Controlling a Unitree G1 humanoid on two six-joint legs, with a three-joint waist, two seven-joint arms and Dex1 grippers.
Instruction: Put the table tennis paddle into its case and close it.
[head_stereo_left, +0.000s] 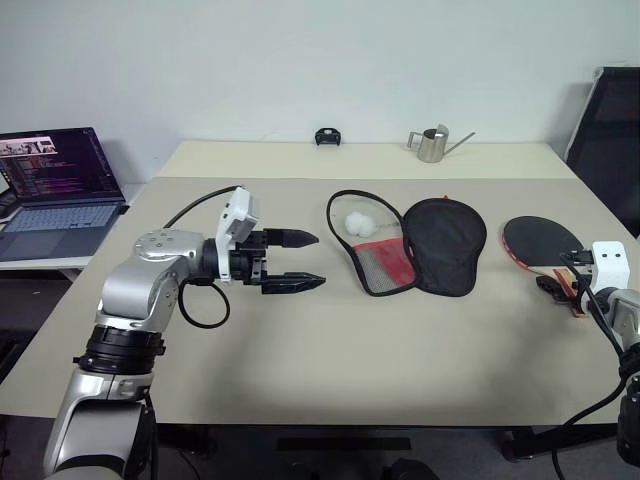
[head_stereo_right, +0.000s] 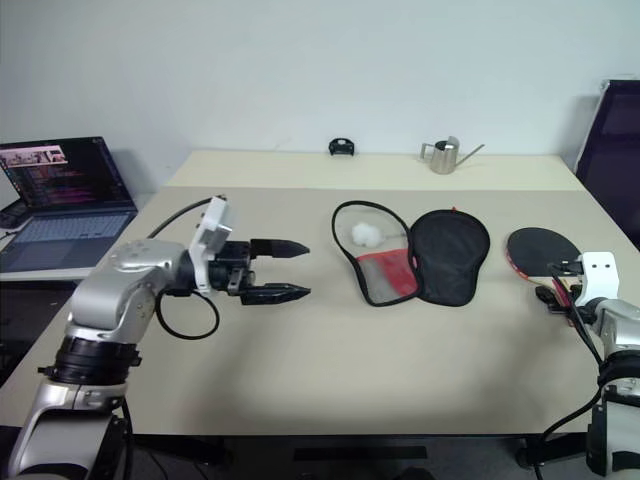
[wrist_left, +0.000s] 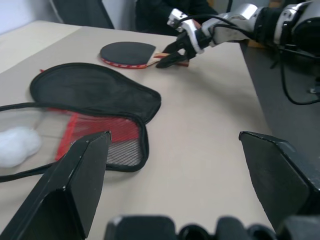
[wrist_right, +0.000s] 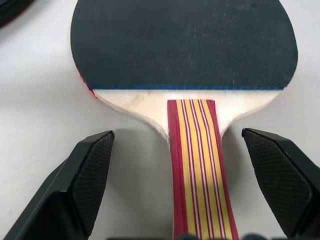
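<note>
My right gripper has its fingers beside the paddle's striped handle, below the paddle's black side, so it should close. Closing now would hold the paddle (head_stereo_left: 540, 240).
The table tennis paddle (head_stereo_left: 540, 240) lies flat at the table's right side, black face up, its striped handle (wrist_right: 197, 165) pointing toward me. My right gripper (wrist_right: 175, 136) is open, one finger on each side of the handle and neither touching it. Its case (head_stereo_left: 445, 245) lies unzipped at the table's middle. The black half is folded out to the right, and the red and mesh half (head_stereo_left: 382, 262) lies to the left. My left gripper (head_stereo_left: 318, 260) hovers open and empty left of the case, pointing at it.
A white fluffy ball (head_stereo_left: 360, 225) rests inside the open case's zip loop. A metal watering can (head_stereo_left: 435, 143) and a small black object (head_stereo_left: 326, 136) stand at the far edge. A laptop (head_stereo_left: 50, 190) sits on a side table to the left, and a black chair (head_stereo_left: 610, 140) stands far right.
</note>
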